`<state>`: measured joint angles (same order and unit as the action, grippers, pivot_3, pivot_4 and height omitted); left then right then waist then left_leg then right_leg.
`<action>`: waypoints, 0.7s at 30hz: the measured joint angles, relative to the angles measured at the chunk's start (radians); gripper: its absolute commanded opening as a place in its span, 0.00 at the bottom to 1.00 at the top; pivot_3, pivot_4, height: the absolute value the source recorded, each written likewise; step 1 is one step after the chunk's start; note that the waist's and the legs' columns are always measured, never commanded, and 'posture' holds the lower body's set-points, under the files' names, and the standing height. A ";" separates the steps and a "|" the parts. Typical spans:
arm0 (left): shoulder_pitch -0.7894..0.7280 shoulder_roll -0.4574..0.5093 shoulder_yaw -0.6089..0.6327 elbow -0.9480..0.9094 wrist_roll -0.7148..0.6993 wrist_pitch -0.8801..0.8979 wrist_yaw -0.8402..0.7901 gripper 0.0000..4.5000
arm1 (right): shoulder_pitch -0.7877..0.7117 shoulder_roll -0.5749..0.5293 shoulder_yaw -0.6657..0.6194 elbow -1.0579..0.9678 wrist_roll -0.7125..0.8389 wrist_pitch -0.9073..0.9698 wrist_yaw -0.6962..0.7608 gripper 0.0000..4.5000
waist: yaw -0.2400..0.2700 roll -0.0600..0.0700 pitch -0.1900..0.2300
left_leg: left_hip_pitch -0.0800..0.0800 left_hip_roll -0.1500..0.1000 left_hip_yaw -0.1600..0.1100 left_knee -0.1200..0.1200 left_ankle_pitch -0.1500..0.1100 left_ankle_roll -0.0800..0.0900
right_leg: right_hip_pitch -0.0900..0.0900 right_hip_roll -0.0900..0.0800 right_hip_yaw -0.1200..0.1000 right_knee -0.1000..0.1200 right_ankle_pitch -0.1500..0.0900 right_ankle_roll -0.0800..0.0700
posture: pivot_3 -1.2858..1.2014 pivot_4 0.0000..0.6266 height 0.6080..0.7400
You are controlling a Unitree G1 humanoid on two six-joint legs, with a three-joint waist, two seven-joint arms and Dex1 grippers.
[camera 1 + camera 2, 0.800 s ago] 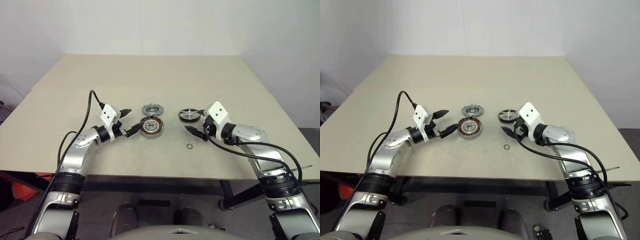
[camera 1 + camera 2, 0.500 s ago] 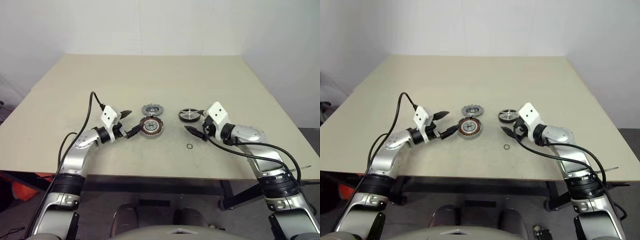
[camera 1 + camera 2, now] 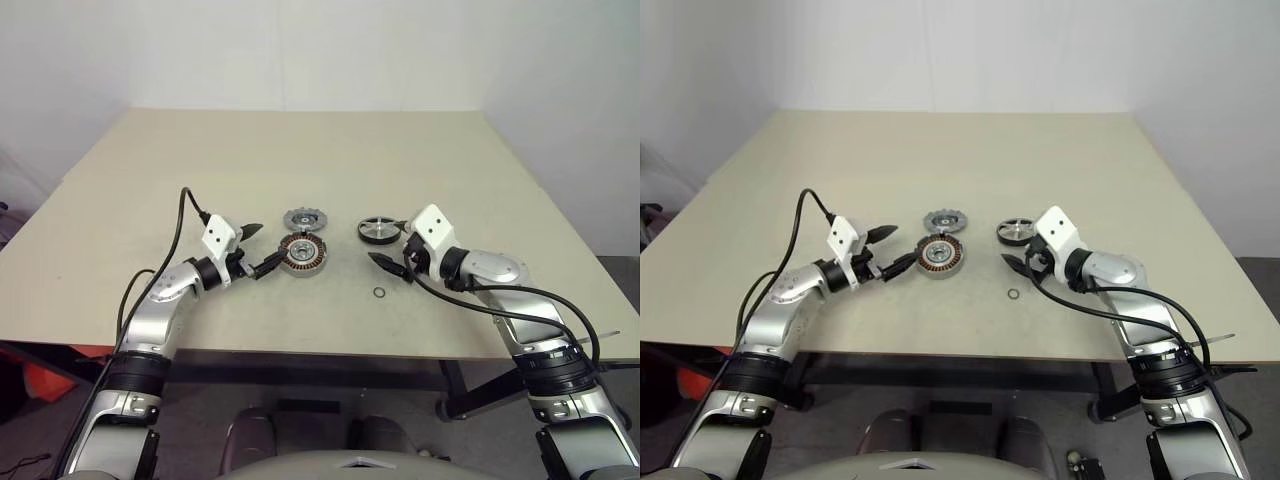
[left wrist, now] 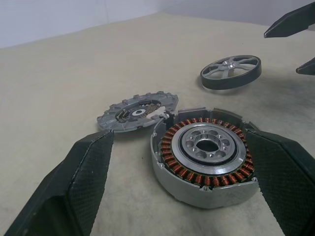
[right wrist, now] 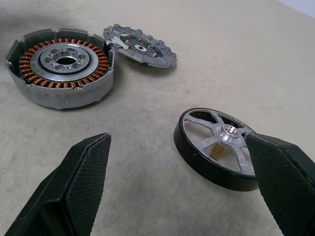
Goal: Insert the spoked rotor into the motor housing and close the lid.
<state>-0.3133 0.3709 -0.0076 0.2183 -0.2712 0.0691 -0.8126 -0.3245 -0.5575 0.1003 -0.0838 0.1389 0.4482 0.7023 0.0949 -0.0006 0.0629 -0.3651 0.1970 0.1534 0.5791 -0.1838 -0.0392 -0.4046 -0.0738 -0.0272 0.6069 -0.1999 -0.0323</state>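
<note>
The table shows between my right gripper's fingers and the rotor's black rim, so they would miss if I closed now, and I need to lower the gripper about 4 cm and move it about 4 cm toward the rotor first, then close.
The motor housing, a short metal cylinder with copper windings, sits on the table near its middle. My left gripper is open just left of it, and its fingers are both on that side of the housing without touching it. The lid, a grey toothed disc, lies flat right behind the housing. To the right lies the spoked rotor, black-rimmed with silver spokes. My right gripper is open and empty, its fingers low over the table just in front of the rotor.
A small thin ring lies on the beige table near the front edge, in front of the rotor. Bare tabletop stretches behind and to both sides of the parts. Black cables trail from both wrists.
My left forearm has shifted slightly while its gripper stays beside the housing. The right gripper and all parts are where they were.
</note>
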 measured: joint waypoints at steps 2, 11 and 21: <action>0.000 -0.003 0.000 0.000 0.002 0.000 0.000 0.99 | 0.000 0.000 0.000 0.000 0.000 0.001 0.000 1.00 | 0.000 0.000 0.000 | 0.000 0.000 0.000 0.000 0.000 0.000 | 0.000 0.000 0.000 0.000 0.000 0.000 | 0.52 0.00 1.00; -0.001 -0.011 -0.001 0.000 0.008 0.000 0.001 0.99 | 0.000 0.001 0.000 0.000 -0.001 0.010 -0.002 1.00 | 0.000 0.000 0.000 | 0.000 0.000 0.000 0.000 0.000 0.000 | 0.000 0.000 0.000 0.000 0.000 0.000 | 0.52 0.00 1.00; 0.007 -0.013 -0.001 -0.005 0.009 0.002 0.014 0.99 | -0.056 0.117 -0.053 0.147 -0.038 0.106 -0.162 1.00 | -0.006 0.000 0.000 | 0.001 0.001 0.000 0.001 0.001 -0.001 | 0.000 0.000 0.000 0.002 0.000 0.000 | 0.52 0.00 1.00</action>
<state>-0.3064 0.3580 -0.0088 0.2133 -0.2624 0.0707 -0.7985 -0.3802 -0.4406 0.0477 0.0632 0.1006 0.5538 0.5407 0.0890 -0.0004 0.0626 -0.3642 0.1976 0.1535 0.5796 -0.1831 -0.0403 -0.4048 -0.0734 -0.0272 0.6086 -0.1998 -0.0325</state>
